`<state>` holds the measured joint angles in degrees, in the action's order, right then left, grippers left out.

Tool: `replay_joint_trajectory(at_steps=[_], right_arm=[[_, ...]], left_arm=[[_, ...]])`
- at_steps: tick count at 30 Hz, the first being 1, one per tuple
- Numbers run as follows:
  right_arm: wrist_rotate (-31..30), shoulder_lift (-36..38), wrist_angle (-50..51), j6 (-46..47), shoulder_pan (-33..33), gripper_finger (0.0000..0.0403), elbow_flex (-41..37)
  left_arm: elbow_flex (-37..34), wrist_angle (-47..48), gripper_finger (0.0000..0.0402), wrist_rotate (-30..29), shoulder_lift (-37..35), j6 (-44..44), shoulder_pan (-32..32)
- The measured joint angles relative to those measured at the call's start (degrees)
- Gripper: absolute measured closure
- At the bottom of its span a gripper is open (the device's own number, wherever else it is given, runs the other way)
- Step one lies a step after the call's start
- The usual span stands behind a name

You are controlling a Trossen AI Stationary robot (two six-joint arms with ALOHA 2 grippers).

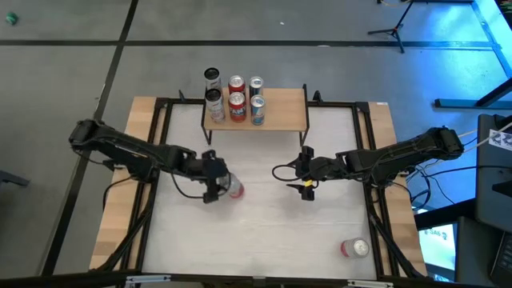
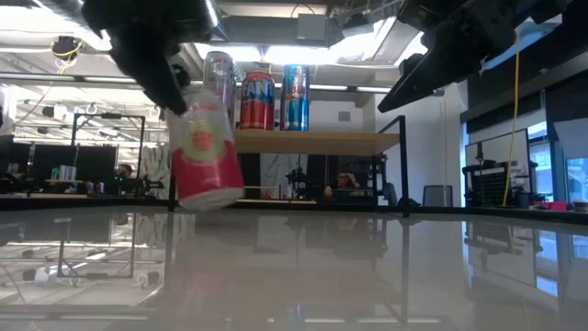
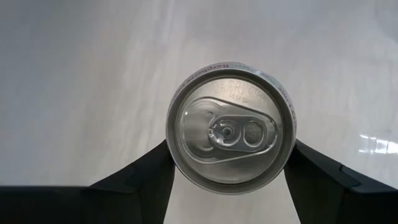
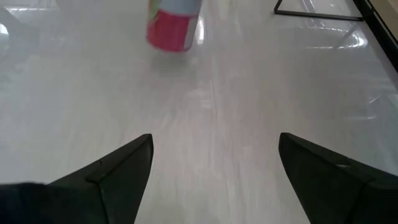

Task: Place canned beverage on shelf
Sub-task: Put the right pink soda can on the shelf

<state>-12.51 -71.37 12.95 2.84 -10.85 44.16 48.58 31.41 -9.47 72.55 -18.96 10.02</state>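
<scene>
My left gripper should move the red and white can toward my open right gripper and set it down on the table before letting go, because the can hangs tilted above the table and is still well short of my right gripper.
A red and white can (image 1: 235,189) is at the table's middle left, tilted in the low view (image 2: 204,156). My left gripper (image 1: 224,186) is shut on it. The silver top of the can (image 3: 230,127) is in the middle of the left wrist view, with table around it. My right gripper (image 1: 306,182) is open and empty at the table's middle right, with bare table between its fingers (image 4: 214,140). The shelf (image 1: 280,112), a light wooden board on thin black legs, stands at the far middle. Several cans (image 1: 238,100) stand upright on its left part. My left gripper pinches the can's side wall just below the top rim (image 3: 171,149) between its two fingers, one on each side. The fingers (image 2: 156,64) slant down from above and from the table's left. The can hangs tilted below them. Whether its bottom (image 2: 209,200) touches the table I cannot tell.
Another red and white can (image 1: 354,248) stands upright near the table's front right. The right part of the shelf board (image 1: 288,108) is bare. Black frame rails (image 1: 160,144) run along the table's left and right sides.
</scene>
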Motion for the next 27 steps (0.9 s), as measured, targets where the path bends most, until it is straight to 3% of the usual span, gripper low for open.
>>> replay_joint_trajectory(at_steps=[18,27], right_arm=[[1.2,-2.9,-1.5,-1.1,0.0,0.0061,0.1],[1.7,-3.2,-2.6,-1.9,0.0,0.0061,0.1]], left_arm=[[21.7,-1.8,0.0157,-1.8,25.6,6.3,2.4],[25.6,-2.2,0.0121,-3.8,27.7,10.2,3.7]])
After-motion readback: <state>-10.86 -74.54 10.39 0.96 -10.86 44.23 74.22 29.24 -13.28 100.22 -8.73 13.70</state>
